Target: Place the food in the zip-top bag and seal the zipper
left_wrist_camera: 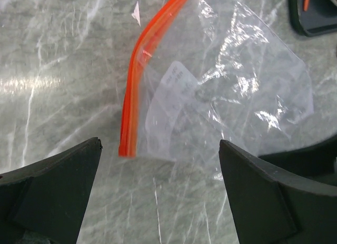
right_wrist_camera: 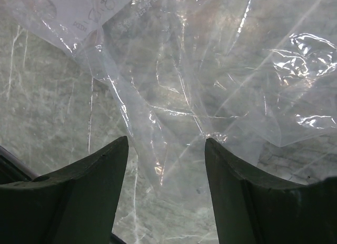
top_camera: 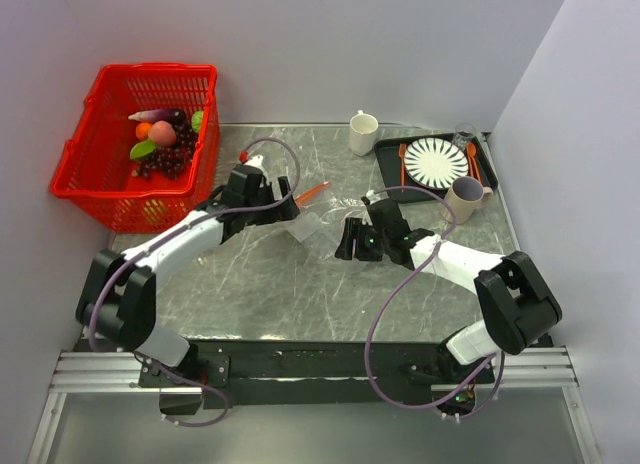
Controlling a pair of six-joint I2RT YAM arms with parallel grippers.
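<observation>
I will grab the zip-top bag with my left gripper by the near end of its red-orange zipper (top_camera: 299, 201) (left_wrist_camera: 128, 143). The rest stays for my right gripper to hold open.
The zip-top bag (top_camera: 309, 224) lies flat and crumpled on the marble table between my two grippers, with nothing inside it. Its zipper (left_wrist_camera: 134, 81) is a red-orange strip curving along the bag's left edge in the left wrist view. My left gripper (left_wrist_camera: 160, 149) hovers open at the zipper's near end, with that end and the bag's corner between its fingertips. My right gripper (right_wrist_camera: 166, 144) is open at the bag's (right_wrist_camera: 200, 70) other side, a loose fold of film lying between its fingers. The food (top_camera: 162, 133), toy fruit and vegetables, sits in the red basket (top_camera: 100, 189) at the far left.
A black tray (top_camera: 392, 184) at the back right carries a striped plate (top_camera: 436, 162) and orange cutlery. A white mug (top_camera: 363, 132), a clear glass (top_camera: 463, 136) and a grey mug (top_camera: 466, 197) stand around it. Walls close in the left, back and right.
</observation>
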